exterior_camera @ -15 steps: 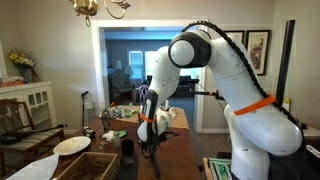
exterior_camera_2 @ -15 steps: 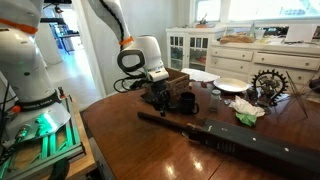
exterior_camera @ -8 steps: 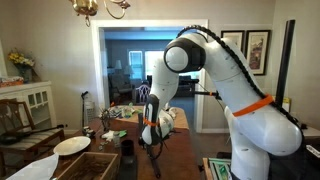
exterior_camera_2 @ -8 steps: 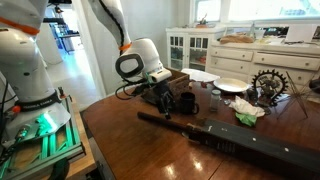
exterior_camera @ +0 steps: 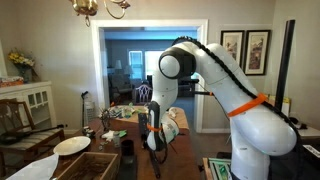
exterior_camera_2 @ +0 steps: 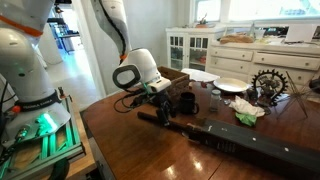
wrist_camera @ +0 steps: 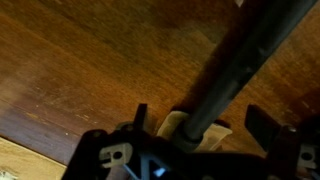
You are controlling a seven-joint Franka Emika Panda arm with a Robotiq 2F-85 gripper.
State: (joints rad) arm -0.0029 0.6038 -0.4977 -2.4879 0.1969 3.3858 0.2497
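The rod's end (exterior_camera_2: 162,121) (wrist_camera: 194,128) lies between my open fingers, but they hang over its top in an exterior view. My gripper lowers, before it closes on the rod.
In the wrist view a long dark rod (wrist_camera: 250,50) runs across the brown wooden table (wrist_camera: 70,60), and its near end passes between my fingers. A small cream piece (wrist_camera: 223,128) lies under that end. My gripper (wrist_camera: 200,118) is open, with one finger on each side of the rod and a gap at both. In an exterior view the gripper (exterior_camera_2: 160,104) hangs low over the end of the long dark bar (exterior_camera_2: 235,140) lying on the table. A black mug (exterior_camera_2: 186,102) stands just behind it. The gripper (exterior_camera: 154,142) also shows low over the table in an exterior view.
A dark gear-shaped ornament (exterior_camera_2: 268,82) and a green cloth (exterior_camera_2: 248,116) sit further along the table. An open wooden box (exterior_camera_2: 172,76) stands behind the gripper. A white plate (exterior_camera: 72,145) and a wooden crate (exterior_camera: 85,165) lie at the near end.
The jaws have stayed open. The wrist has dropped lower toward the table and the arm's upper links have swung a little.
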